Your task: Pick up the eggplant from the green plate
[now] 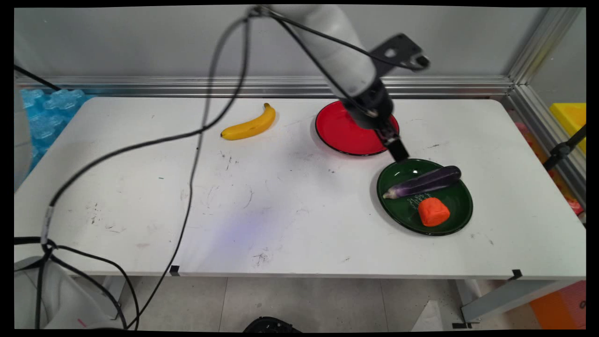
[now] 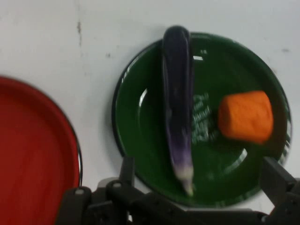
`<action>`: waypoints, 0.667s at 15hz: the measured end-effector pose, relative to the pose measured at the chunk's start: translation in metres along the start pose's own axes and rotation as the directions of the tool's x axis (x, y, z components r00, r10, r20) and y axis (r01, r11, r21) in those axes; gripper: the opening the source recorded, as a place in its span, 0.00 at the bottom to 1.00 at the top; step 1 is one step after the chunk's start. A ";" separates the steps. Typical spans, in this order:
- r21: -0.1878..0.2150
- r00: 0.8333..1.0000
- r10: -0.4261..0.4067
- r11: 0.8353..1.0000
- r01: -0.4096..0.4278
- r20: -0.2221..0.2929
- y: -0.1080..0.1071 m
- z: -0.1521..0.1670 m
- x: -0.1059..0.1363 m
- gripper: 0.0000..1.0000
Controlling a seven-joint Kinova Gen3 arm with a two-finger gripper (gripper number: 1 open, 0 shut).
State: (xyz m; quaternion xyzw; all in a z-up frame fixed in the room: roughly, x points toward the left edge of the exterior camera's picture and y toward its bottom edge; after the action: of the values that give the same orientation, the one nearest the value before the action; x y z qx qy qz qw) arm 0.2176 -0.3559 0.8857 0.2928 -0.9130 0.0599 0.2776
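Note:
I should next grab the eggplant (image 1: 423,182) by its middle with my gripper so both ends stay level, because the eggplant is long and lies across the plate.
A dark green plate (image 1: 458,196) (image 2: 140,122) lies right of the table's middle. On it rest a purple eggplant (image 1: 423,182) (image 2: 178,93) and an orange chunk (image 1: 433,211) (image 2: 245,116), side by side and close together. My gripper (image 1: 399,150) (image 2: 201,176) hangs over the plate's far left rim, just above the eggplant's pale stem end. It is open, and its fingers (image 2: 126,169) stand wide apart with nothing held between them. An empty red plate (image 1: 341,131) (image 2: 33,154) sits just behind the green one, partly hidden by the hand.
A yellow banana (image 1: 250,125) lies at the back centre of the table. Black cables (image 1: 196,154) hang across the left half. An aluminium rail (image 1: 187,86) runs along the back wall. Blue bubble wrap (image 1: 47,112) is at the far left, and a yellow box (image 1: 571,117) beyond the right edge.

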 end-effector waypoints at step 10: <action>0.018 0.998 0.024 1.000 -0.025 0.049 0.005 0.128 0.044 1.00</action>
State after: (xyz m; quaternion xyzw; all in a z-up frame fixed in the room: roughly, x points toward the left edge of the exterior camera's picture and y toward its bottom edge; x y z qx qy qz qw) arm 0.1251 -0.4090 0.8022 0.2854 -0.9225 0.0644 0.2518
